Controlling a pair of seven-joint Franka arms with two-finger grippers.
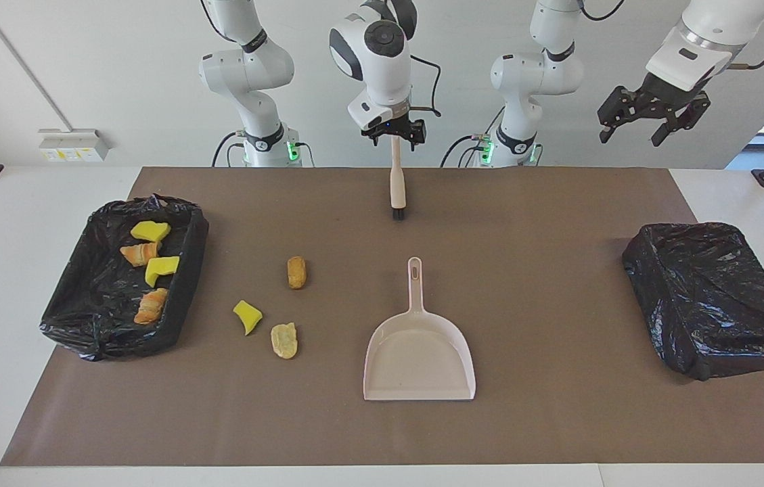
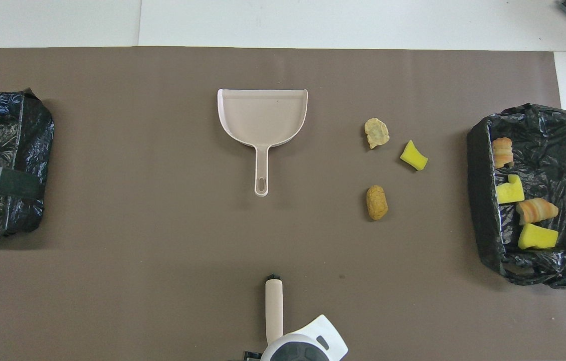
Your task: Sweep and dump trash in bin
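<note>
The left gripper grabs the pale pink dustpan by its slim handle next, since the dustpan's flat scoop spreads wider than the fingers open.
Three loose pieces of trash lie on the brown mat between the dustpan and the lined bin: a yellow sponge chunk, a pale bread lump and a brown lump. Several more pieces sit inside the black-lined bin at the right arm's end. My right gripper holds a brush raised over the robots' end of the mat. My left gripper waits open, high over the left arm's end.
A pale pink dustpan lies flat mid-mat, empty, its handle pointing toward the robots. A second bin wrapped in black bag stands at the left arm's end.
</note>
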